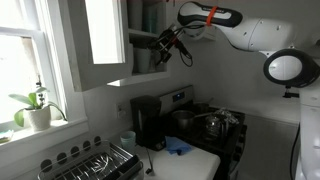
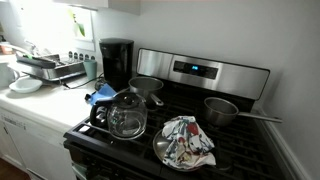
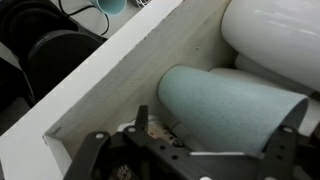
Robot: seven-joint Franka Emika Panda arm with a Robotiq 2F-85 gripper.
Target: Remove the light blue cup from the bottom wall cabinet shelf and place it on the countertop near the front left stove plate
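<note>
My gripper closes on the light blue cup next, since in the wrist view my fingers reach past the cup's rim, with the cup's side between them.
In the wrist view the light blue cup (image 3: 230, 100) fills the middle, standing on the bottom wall cabinet shelf (image 3: 110, 70). My gripper (image 3: 215, 130) is open, with one finger at the cup's mouth and the other outside the cup; a small gap shows at the left finger. In an exterior view the gripper (image 1: 165, 45) reaches into the open white cabinet, and the cup shows there. The white countertop (image 1: 197, 160) with its blue cloth (image 1: 178, 147) lies below, and it also shows in the second exterior view (image 2: 40, 105).
A white vessel (image 3: 270, 40) stands close beside the cup on the shelf. The open cabinet door (image 1: 105, 35) hangs beside my arm. Below are a black coffee maker (image 1: 148, 122), a dish rack (image 1: 95, 165), a glass kettle (image 2: 127, 115), a pot (image 2: 222, 110) and a cloth-covered pan (image 2: 185, 142).
</note>
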